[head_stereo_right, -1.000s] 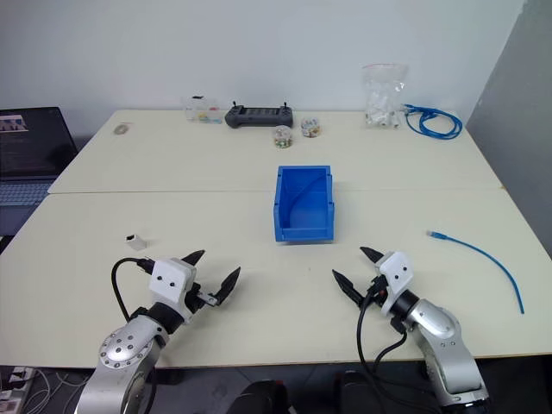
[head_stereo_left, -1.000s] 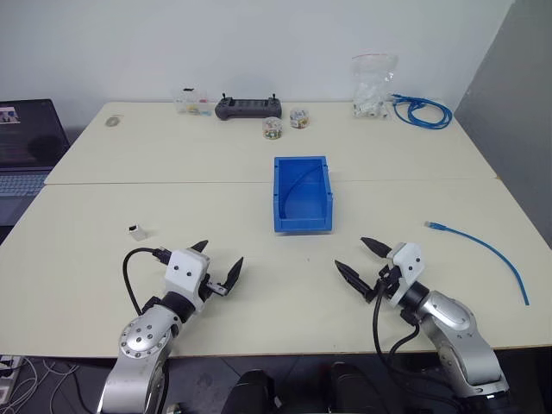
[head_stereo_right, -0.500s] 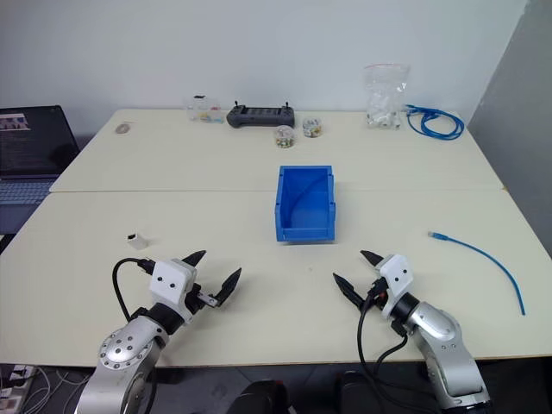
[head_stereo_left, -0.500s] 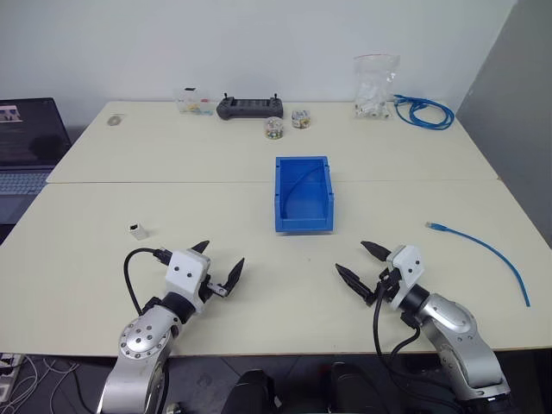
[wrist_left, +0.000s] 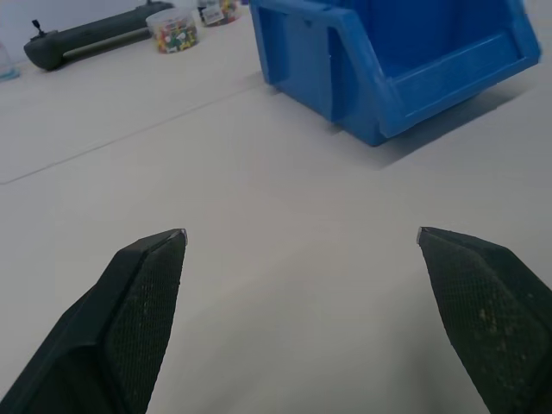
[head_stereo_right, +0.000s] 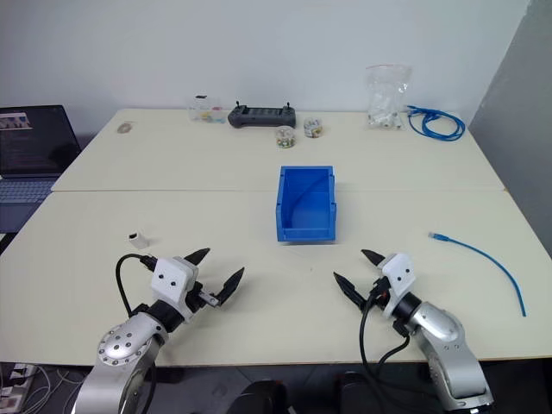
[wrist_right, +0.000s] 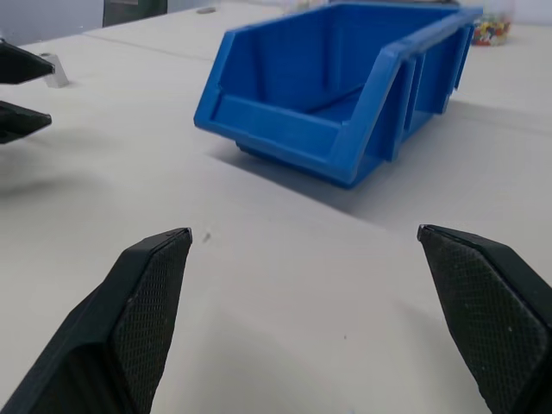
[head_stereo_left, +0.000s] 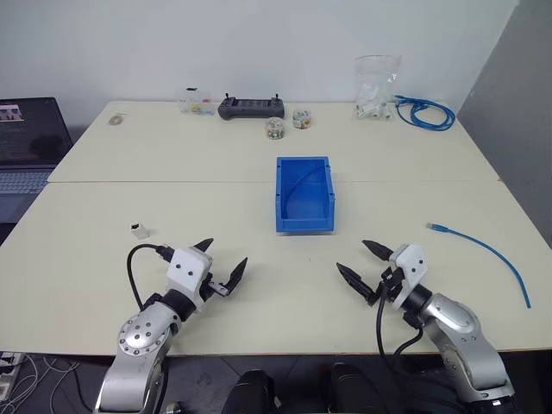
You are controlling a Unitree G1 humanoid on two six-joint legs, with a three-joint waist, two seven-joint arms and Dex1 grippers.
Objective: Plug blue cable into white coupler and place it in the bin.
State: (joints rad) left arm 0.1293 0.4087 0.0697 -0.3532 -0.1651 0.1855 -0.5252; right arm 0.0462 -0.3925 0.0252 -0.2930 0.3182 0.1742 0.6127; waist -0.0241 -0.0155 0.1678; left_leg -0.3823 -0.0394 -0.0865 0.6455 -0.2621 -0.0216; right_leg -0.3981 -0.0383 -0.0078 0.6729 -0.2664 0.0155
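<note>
I will next take the blue cable by its plug end with my right gripper, so that I can plug the cable into the white coupler.
The bright blue bin stands at the table's middle, its low lip towards me. A thin blue cable lies loose on the right side of the table, its clear plug end nearest the bin. The tiny white coupler sits on the left of the table. My left gripper hovers open near the front edge, to the right of the coupler. My right gripper is open too, in front of the bin and left of the cable. Both hold nothing.
Along the far edge lie a black controller, small jars of beads, a clear box, a clear bag of white parts and a coiled blue cable bundle. A laptop sits off the left side.
</note>
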